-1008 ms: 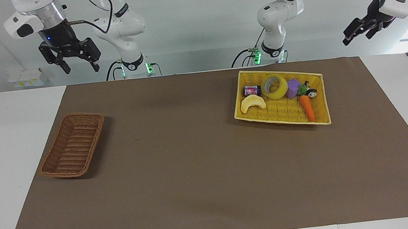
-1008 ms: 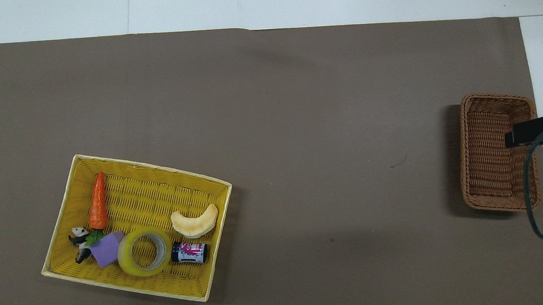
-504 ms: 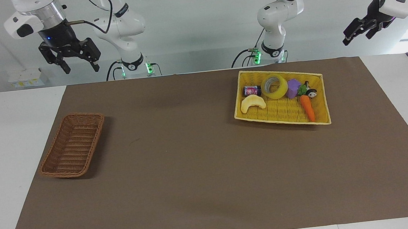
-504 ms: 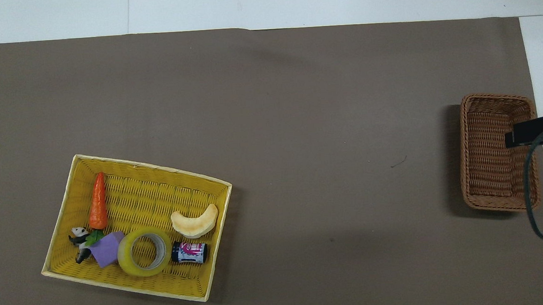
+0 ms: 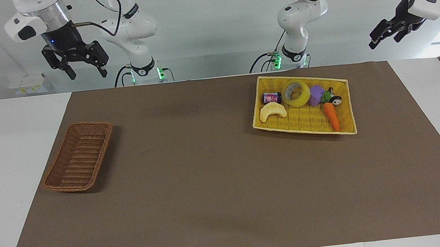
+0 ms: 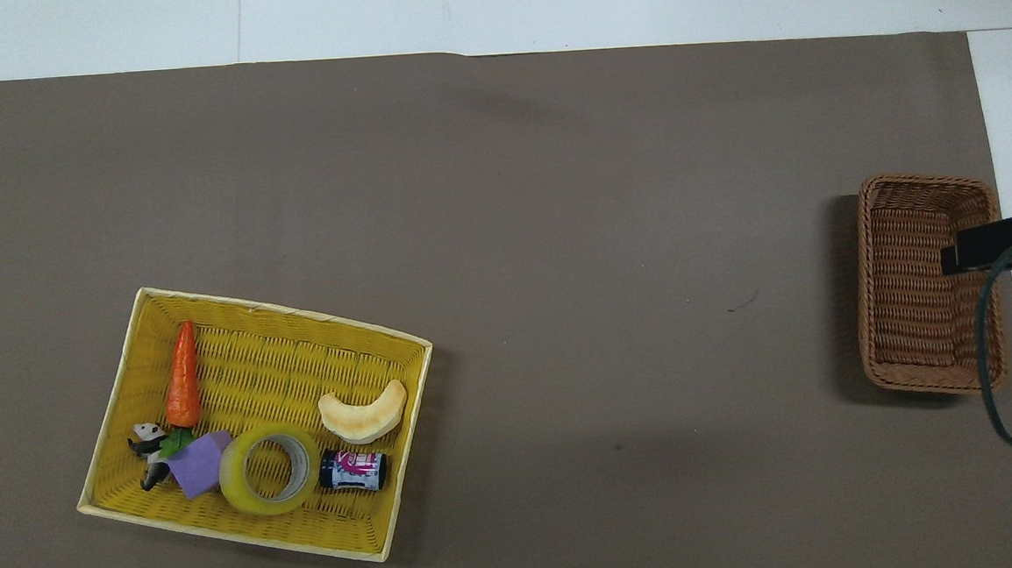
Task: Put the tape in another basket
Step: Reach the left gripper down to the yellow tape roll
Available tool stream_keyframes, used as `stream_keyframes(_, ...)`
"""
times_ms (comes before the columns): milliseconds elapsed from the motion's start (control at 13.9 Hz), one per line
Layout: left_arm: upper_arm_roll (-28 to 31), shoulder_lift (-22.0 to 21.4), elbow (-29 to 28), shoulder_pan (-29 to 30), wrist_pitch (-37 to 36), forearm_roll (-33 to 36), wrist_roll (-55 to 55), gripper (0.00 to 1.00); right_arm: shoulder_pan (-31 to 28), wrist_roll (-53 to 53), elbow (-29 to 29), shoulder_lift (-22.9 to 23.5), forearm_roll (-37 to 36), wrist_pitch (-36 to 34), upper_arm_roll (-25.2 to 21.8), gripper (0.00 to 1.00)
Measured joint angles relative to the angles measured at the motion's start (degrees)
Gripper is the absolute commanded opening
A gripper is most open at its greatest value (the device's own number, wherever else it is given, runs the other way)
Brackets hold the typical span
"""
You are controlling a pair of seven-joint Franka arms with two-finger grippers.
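I will move the roll into the brown wicker basket [image 6: 911, 294], so next I will grab the yellow tape by its rim [image 6: 235, 474] with my left gripper.
The tape [image 5: 297, 93] [image 6: 269, 470], a translucent yellow roll, lies in the bright yellow basket [image 5: 303, 121] [image 6: 283, 368] at the side nearest the robots. The brown wicker basket [image 5: 78, 156] [image 6: 911, 294] stands empty toward the right arm's end of the table. My right gripper [image 5: 88, 75] hangs open high in the air at that end; a black part of its hand [image 6: 991, 243] shows over the brown basket's rim. My left gripper [image 5: 384, 40] is open too, raised high off the left arm's end, with nothing in it.
In the yellow basket with the tape lie a pale crescent toy [image 5: 272, 110], a small dark can [image 5: 271, 97], a purple block [image 5: 316, 94], a carrot [image 5: 331, 116] and a little panda figure [image 6: 148, 438]. A brown mat [image 5: 209, 182] covers the table.
The left gripper has barely moved. Nothing on the table has moved.
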Motion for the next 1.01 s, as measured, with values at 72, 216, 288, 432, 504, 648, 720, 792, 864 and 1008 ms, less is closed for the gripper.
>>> stream_keyframes(72,-0.65,0.00,-0.07,-0.63,-0.24,-0.99,0.00,1.00,0.00,0.00,0.00,0.00,0.00,0.00,0.00,1.00)
stream_keyframes(216,-1.61,-0.31,-0.92,-4.74,-0.42,-1.54,-1.41,1.00,0.00,0.00,0.00,0.00,0.00,0.00,0.00,1.00)
stream_keyframes(288,-1.85,-1.01,-2.17,-7.58,-0.16,-1.57,-3.04,1.00,0.00,0.00,0.00,0.00,0.00,0.00,0.00,1.00)
stream_keyframes(432,-2.22,-4.32,-7.24,-13.58,2.24,-1.58,-7.10,1.00,0.00,0.00,0.00,0.00,0.00,0.00,0.00,1.00)
stream_keyframes(504,-2.32,-6.52,-10.25,-15.64,3.81,-1.58,-8.51,1.00,0.00,0.00,0.00,0.00,0.00,0.00,0.00,1.00)
stream_keyframes(648,-2.35,-11.36,-16.26,-17.90,6.06,-1.58,-9.48,1.00,0.00,0.00,0.00,0.00,0.00,0.00,0.00,1.00)
stream_keyframes(720,-2.25,-13.10,-18.49,-17.93,6.69,-1.58,-9.49,1.00,0.00,0.00,0.00,0.00,0.00,0.00,0.00,1.00)
stream_keyframes(792,-1.90,-14.30,-20.59,-17.89,7.58,-1.58,-9.49,1.00,0.00,0.00,0.00,0.00,0.00,0.00,0.00,1.00)
stream_keyframes(864,-1.53,-14.93,-22.84,-17.85,9.23,-1.58,-9.55,1.00,0.00,0.00,0.00,0.00,0.00,0.00,0.00,1.00)
stream_keyframes(1008,-1.23,-15.13,-28.05,-17.85,14.32,-1.58,-10.74,1.00,0.00,0.00,0.00,0.00,0.00,0.00,0.00,1.00)
